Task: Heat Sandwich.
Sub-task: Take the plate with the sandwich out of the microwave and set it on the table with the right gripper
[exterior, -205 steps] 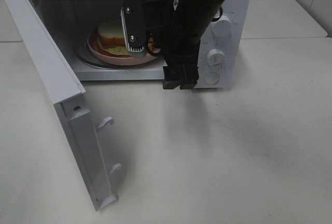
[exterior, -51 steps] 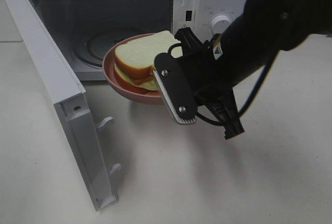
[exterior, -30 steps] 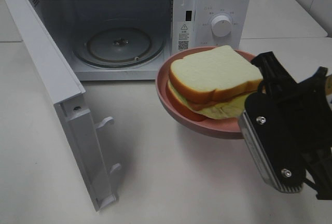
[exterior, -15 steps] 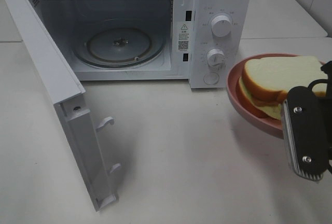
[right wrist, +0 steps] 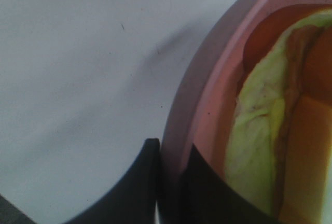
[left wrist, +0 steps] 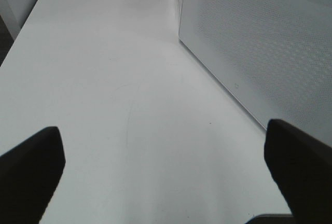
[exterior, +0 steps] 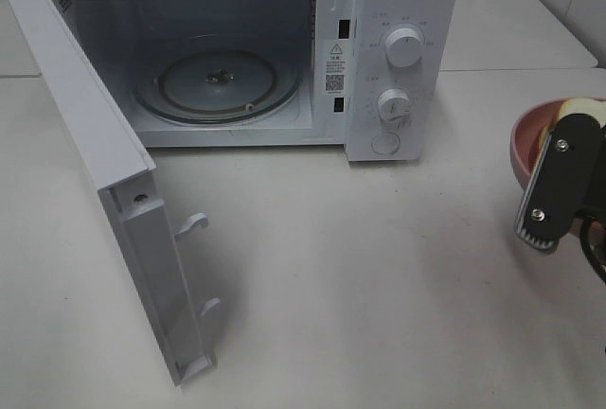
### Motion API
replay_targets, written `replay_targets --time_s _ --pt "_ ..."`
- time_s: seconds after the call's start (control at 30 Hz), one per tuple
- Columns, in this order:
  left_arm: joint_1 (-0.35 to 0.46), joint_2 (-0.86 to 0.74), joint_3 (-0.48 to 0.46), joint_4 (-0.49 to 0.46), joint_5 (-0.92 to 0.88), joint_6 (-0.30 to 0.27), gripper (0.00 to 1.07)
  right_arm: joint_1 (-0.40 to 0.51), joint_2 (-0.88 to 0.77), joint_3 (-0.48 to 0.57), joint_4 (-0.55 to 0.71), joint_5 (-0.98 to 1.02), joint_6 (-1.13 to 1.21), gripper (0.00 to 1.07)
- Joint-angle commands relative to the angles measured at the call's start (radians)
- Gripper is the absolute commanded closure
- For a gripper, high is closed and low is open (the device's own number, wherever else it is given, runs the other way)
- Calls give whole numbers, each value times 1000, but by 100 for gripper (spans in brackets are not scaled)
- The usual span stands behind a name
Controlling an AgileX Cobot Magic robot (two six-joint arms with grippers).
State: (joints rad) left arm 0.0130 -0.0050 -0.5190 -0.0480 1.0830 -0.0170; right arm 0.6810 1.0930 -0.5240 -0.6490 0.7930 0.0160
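Observation:
I should keep holding the pink plate with my right gripper and lower it about 12 cm before letting go, because the plate hangs tilted above the table and would fall if I opened now.
The sandwich lies on a round pink plate, showing pale bread and yellow-green filling. My right gripper is shut on the plate's rim, one finger on each side of it. In the exterior high view the right gripper holds the plate at the far right edge, right of the microwave, and only a sliver of the sandwich shows. My left gripper is open over bare table with nothing between its fingers; the exterior high view does not show it.
The white microwave stands at the back with its door swung wide open to the left. Its glass turntable is bare. In the left wrist view the door's perforated panel stands close by.
My right gripper has carried the plate with the sandwich to the right, from inside the microwave to the view's right edge. The left gripper stays open.

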Motion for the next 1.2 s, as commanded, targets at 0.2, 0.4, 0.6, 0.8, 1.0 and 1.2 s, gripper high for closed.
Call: replay_targets --time_s 0.2,0.4,0.6,0.8,1.0,1.2 --pt "3 -4 3 -4 -14 -2 7 -7 215 -50 -99 8 268 107" --pt "3 -4 3 -4 -14 -2 7 -7 326 -109 -122 9 381 106" --pt "3 -4 3 -4 -14 -2 7 -44 458 -183 -121 8 478 106" --pt "3 -4 3 -4 -14 -2 7 -125 528 -215 -120 8 537 106" --pt "3 -4 3 -4 -14 -2 7 -230 596 -229 -151 -26 613 106" --pt "3 -4 3 -4 -14 -2 7 -307 655 -229 -191 -95 698 104"
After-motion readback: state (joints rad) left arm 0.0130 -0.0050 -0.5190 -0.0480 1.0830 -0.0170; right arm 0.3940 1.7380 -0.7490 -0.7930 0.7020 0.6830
